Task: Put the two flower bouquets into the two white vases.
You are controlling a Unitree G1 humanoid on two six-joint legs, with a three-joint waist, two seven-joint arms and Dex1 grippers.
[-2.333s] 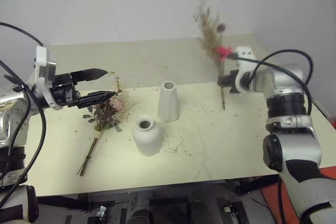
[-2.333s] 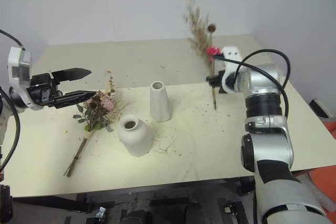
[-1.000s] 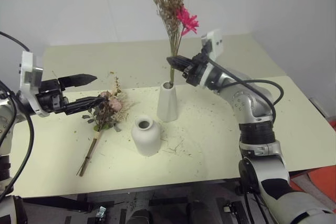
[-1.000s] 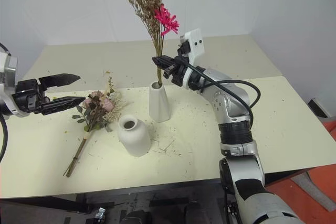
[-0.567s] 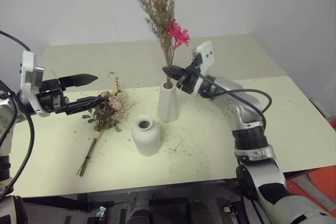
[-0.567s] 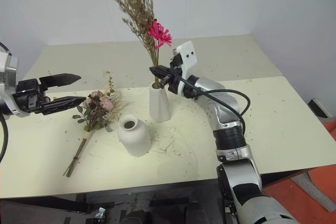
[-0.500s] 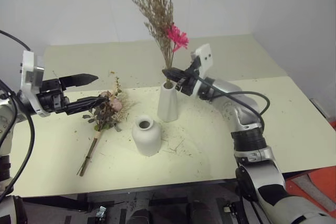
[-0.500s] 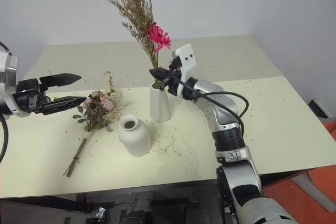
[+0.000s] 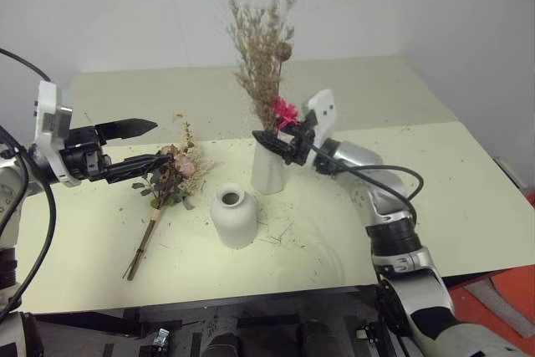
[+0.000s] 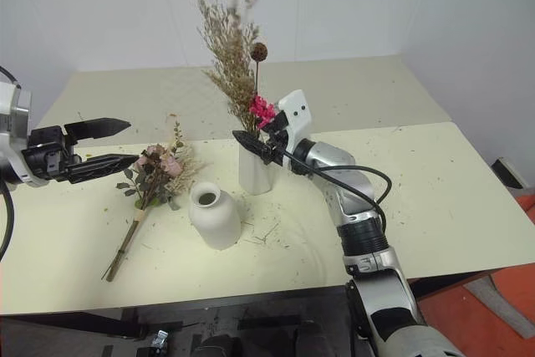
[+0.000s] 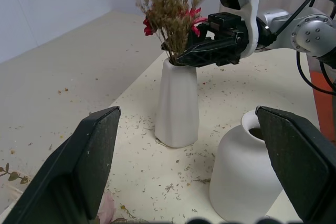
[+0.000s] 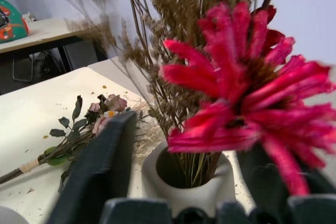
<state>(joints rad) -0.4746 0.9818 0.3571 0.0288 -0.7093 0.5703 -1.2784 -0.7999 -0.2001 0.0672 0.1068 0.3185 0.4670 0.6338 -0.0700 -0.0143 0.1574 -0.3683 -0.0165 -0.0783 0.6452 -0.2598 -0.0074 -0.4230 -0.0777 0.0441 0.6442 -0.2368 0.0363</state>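
The left gripper grabs the fuller bouquet by the stems just under the flowers next, since petals and dried blooms crowd the bouquet's top.
The slim bouquet (image 9: 261, 73) with its magenta flower (image 9: 285, 112) stands upright in the taller white vase (image 9: 267, 175), stems down in the mouth (image 12: 186, 174). My right gripper (image 9: 266, 144) is open at the vase's top, one finger (image 12: 105, 166) on each side of the stems and neck. The squat white vase (image 9: 233, 216) stands just in front, with nothing in it. The fuller bouquet (image 9: 171, 177) with pale pink roses lies flat on the table to the left. Above its head hovers my left gripper (image 9: 160, 140), open and holding nothing.
Dried flower crumbs are scattered over the pale yellow table (image 9: 468, 190). A second tabletop (image 9: 359, 81) adjoins it at the back, against the white wall. A black cable loops along my right arm (image 9: 393, 186).
My right gripper came down with the slim bouquet, whose stems sank into the taller vase, and its fingers opened off the stems. The left arm stayed still.
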